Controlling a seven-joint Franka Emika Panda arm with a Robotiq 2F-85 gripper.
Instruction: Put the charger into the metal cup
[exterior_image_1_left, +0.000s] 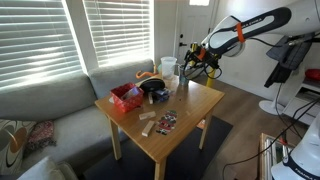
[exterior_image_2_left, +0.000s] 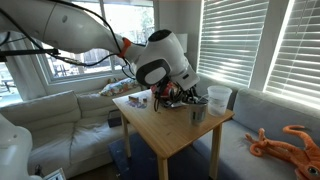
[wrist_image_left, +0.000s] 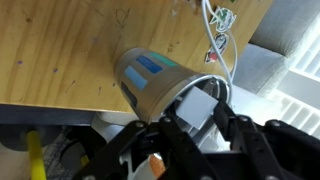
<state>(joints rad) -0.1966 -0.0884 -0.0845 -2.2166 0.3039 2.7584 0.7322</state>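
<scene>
My gripper needs to open now, because the charger's white block is inside the metal cup's rim and the charger would drop into the cup.
The metal cup is silvery with blue label patches and stands near the wooden table's corner; it shows in both exterior views. The charger has a white block end that sits right at the cup's mouth. Its thin pale cable trails from there across the table to small plug ends. My gripper is shut on the white block and hovers just above the cup's opening. The cup's inside is mostly hidden by the block.
A taller white container stands close behind the cup. A red box, a bulky black object and some cards lie on the table. Sofas flank the table; an orange plush lies on one.
</scene>
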